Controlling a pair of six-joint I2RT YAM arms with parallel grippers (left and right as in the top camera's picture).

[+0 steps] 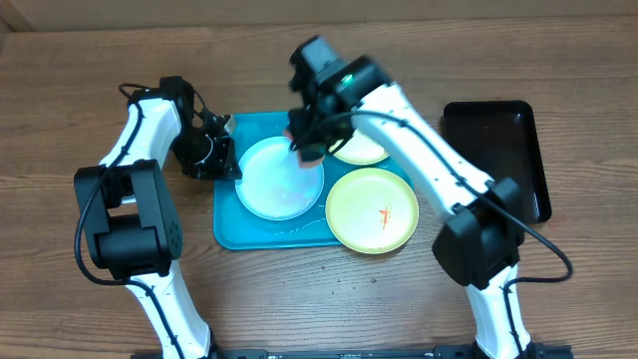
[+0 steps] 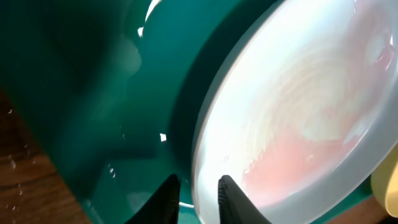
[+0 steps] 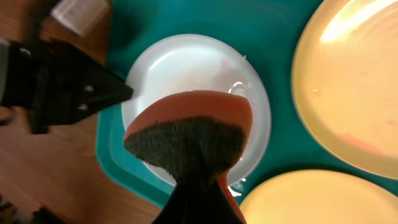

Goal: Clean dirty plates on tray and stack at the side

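My left gripper will next grab the pale blue-white plate's rim [image 1: 239, 178] [image 2: 196, 191] on the side away from the yellow plates, so it can tilt the plate and stack it aside.
The pale blue-white plate [image 1: 280, 179] lies in the left half of the turquoise tray [image 1: 227, 227]. It looks wet, with a faint pink film [image 2: 298, 124]. My left gripper [image 1: 225, 160] straddles its left rim, with the fingers [image 2: 198, 194] closed narrowly over the edge. My right gripper [image 1: 307, 140] is shut on an orange sponge with a dark scouring face [image 3: 193, 134], held over the plate's far-right part [image 3: 186, 65]. One yellow plate [image 1: 372, 209] with a red-orange smear overlaps the tray's right edge. The other yellow plate [image 1: 361, 152] lies behind it, partly hidden by my right arm.
A smaller black tray [image 1: 495, 150] stands at the right of the wooden table [image 1: 80, 80]. Water drops lie on the turquoise tray near the plates. My left gripper also shows in the right wrist view [image 3: 68, 81].
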